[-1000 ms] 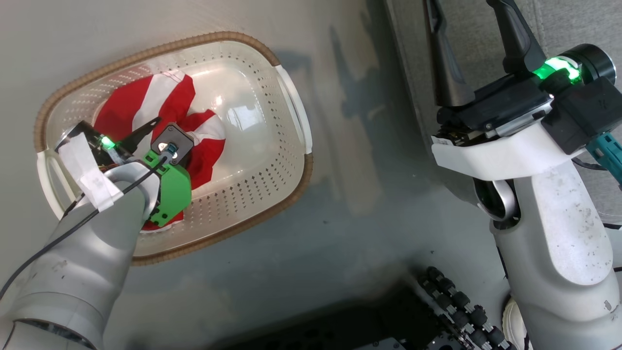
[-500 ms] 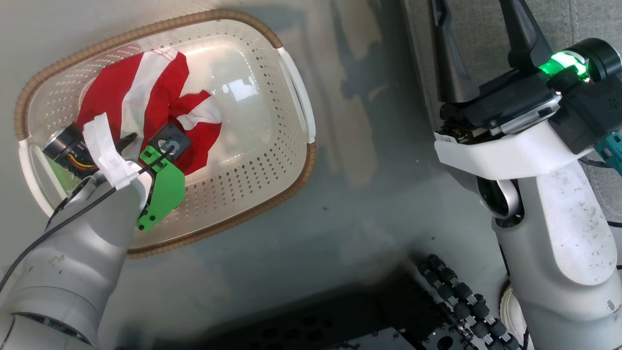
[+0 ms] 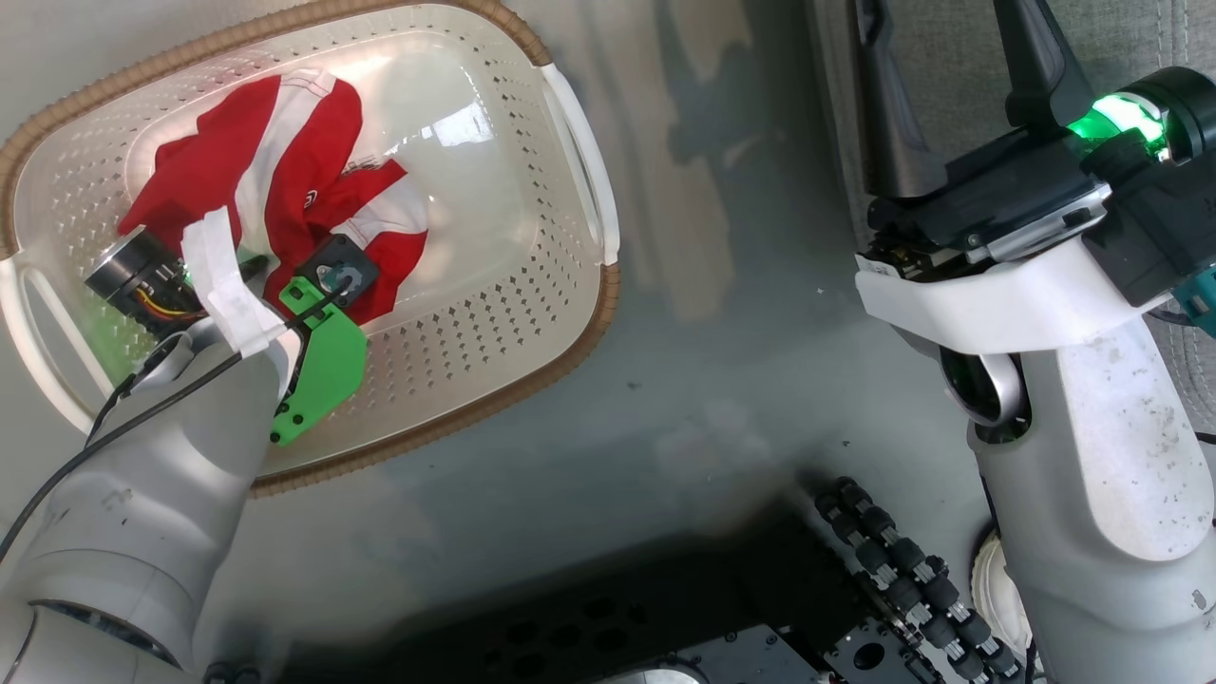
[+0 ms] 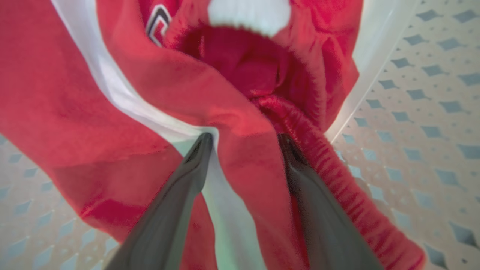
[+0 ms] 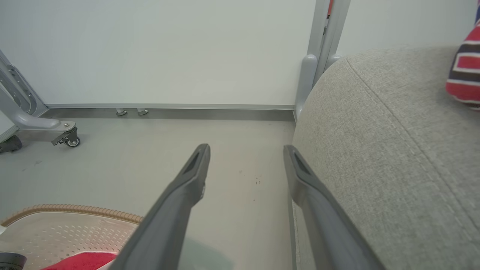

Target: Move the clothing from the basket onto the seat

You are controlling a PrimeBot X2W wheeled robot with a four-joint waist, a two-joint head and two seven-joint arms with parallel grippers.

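Next, my left gripper grabs the red clothing (image 3: pixel 285 180) by the raised fold beside its ribbed waistband, since the rest lies slack in the basket.
The red clothing (image 3: pixel 285 180) with white stripes lies crumpled in the left half of the cream basket (image 3: pixel 532 399) on the floor. My left gripper (image 4: pixel 245 138) points down into it, open, and its two fingers straddle a raised fold of red cloth beside the ribbed waistband (image 4: pixel 322 157). My right gripper (image 5: pixel 245 150) hangs open and empty over the floor beside the grey seat (image 5: pixel 393 150). A red, white and dark striped piece of cloth (image 5: pixel 465 71) rests on the seat at that view's right edge. The basket's rim (image 5: pixel 75 212) shows at the lower left of the right wrist view.
Grey floor runs between the basket and the seat (image 3: pixel 1121 38). My own base with its black rollers (image 3: pixel 893 570) sits at the bottom. Behind stand a white wall, a grey post (image 5: pixel 322 56) and a wheeled frame foot (image 5: pixel 63 137).
My left wrist has dropped lower into the basket and its fingers have sunk into the red cloth. The head camera has shifted. The right arm has dropped a little.
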